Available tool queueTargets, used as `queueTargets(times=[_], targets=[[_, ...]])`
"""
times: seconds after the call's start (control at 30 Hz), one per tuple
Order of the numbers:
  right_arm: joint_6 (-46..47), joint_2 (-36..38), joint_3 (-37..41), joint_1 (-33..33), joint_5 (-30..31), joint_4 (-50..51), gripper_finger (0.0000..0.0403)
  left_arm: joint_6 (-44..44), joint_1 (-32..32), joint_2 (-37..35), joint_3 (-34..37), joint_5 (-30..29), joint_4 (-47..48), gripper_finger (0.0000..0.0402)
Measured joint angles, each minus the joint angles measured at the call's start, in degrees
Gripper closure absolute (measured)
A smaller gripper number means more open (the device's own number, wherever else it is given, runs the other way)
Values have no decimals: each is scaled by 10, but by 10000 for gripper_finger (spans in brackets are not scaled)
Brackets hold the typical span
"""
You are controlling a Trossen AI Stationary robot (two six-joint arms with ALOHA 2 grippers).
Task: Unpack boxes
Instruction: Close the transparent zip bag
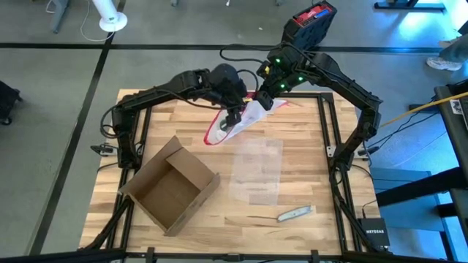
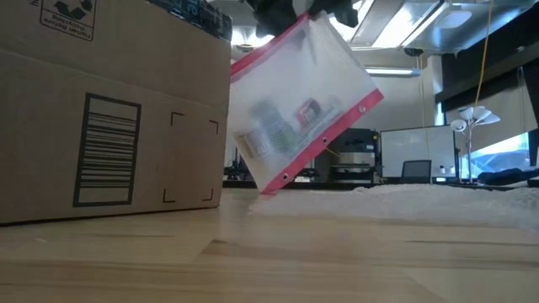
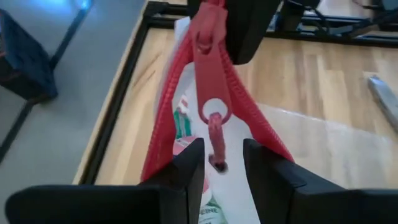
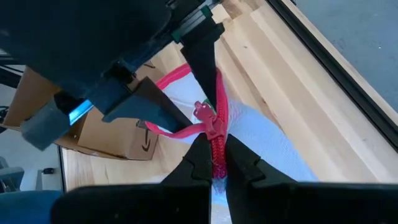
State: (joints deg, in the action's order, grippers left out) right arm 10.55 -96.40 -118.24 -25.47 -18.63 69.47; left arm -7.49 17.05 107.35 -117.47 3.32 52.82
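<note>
My left gripper should next pinch its red zipper pull by the dangling end point(image 3: 217, 140) to help handle the pouch point(image 3: 193, 162).
The brown cardboard box point(image 1: 170, 186) lies open at the table's near left and fills the left of the low view point(image 2: 109, 109). A clear pouch point(image 1: 230, 128) with a red zipper edge hangs over the far middle of the table, small items inside it point(image 2: 286, 126). My right gripper point(image 1: 265, 98) is shut on its zipper edge. My left gripper point(image 3: 222, 163) is open just beside it, its fingers standing on either side of the red zipper pull point(image 3: 216, 140), which dangles between them. My right gripper pinches the pouch's red zipper strip point(image 4: 217, 149) between its two fingers, just behind the slider point(image 4: 208, 118). The fingers slant down from the table's far right. The pouch hangs tilted below them, its lower corner point(image 2: 269, 187) close to the table.
A clear plastic sheet point(image 1: 257, 172) lies flat on the middle of the table. A small grey tool point(image 1: 295, 213) lies near the front right. A black and red case point(image 1: 311, 22) stands on the floor beyond the far edge. The table's black frame point(image 1: 325, 131) runs along its sides.
</note>
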Motion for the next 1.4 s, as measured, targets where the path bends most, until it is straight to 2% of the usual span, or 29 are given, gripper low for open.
queueTargets(times=[0.33, 0.4, 0.5, 0.57, 0.9, 1.17, 1.4], targets=[[-3, 0, 0, 0, 0, -2, 391, 0, 1, 0, 0, 15, -10, 306], [-3, 0, 0, 0, 0, -2, 391, -3, 2, 0, 0, 10, -8, 327], [-4, 0, 0, 0, 0, -1, 391, -18, 2, 0, 0, 5, -11, 380], [-4, 0, 0, 0, 0, 0, 391, -20, 2, -2, 0, 3, -11, 394], [-17, 5, 0, -4, 5, 22, 391, -48, -7, -9, -2, -23, 78, 400], [-48, 16, 0, -24, -2, 116, 391, -71, -17, -36, -1, -44, 157, 401], [-62, 26, 0, -23, 1, 176, 391, -93, -15, -60, -1, -87, 257, 401]])
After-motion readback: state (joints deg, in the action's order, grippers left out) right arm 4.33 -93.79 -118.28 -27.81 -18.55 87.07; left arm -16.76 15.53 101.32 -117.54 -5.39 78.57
